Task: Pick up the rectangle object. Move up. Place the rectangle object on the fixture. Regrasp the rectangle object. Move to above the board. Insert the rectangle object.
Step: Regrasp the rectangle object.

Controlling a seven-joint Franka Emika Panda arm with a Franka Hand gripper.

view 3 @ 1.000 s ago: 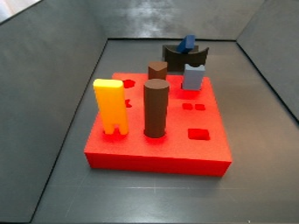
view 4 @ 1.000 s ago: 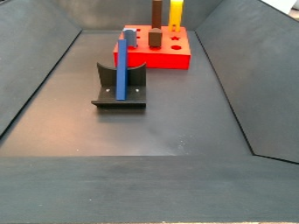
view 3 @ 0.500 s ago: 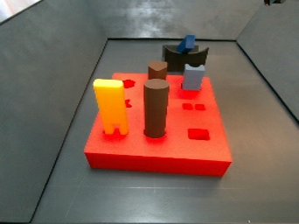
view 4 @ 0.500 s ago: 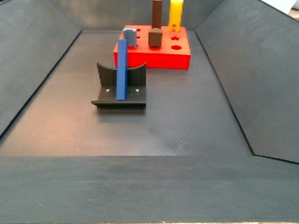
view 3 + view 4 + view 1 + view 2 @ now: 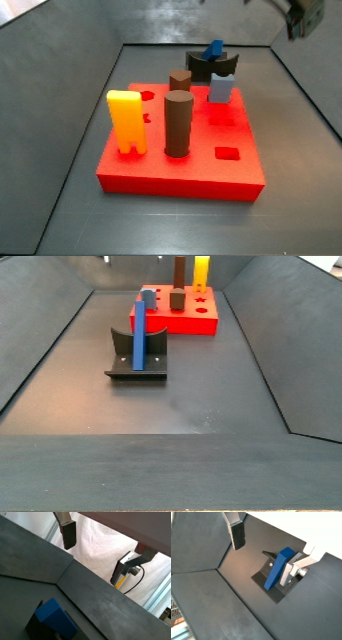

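The black fixture props up the leaning bar and leaves its top end sticking out above, so my gripper will grab the blue bar by its exposed top end (image 5: 214, 48) (image 5: 55, 616) next.
The rectangle object, a long dark blue bar (image 5: 138, 334), stands leaning in the black fixture (image 5: 139, 369) on the floor in front of the red board (image 5: 189, 319). In a side view its top (image 5: 215, 48) shows above the fixture (image 5: 199, 66), behind the board (image 5: 187, 172). My gripper (image 5: 264, 554) is open and empty, high above the bar (image 5: 278, 568) and fixture (image 5: 268, 588), with one finger (image 5: 236, 534) far to the side. In a wrist view (image 5: 97, 552) the bar's top (image 5: 57, 616) lies well below the jaws. The gripper enters a side view at the upper right edge (image 5: 302, 18).
On the board stand a yellow-orange block (image 5: 126, 122), a tall brown cylinder (image 5: 177, 125), a shorter brown prism (image 5: 179, 82) and a pale grey-blue peg (image 5: 221, 90). Dark sloping walls (image 5: 47, 346) enclose the floor on all sides.
The gripper has come into a side view at the top right, where earlier almost nothing of it showed. The bar, fixture and board have not moved.
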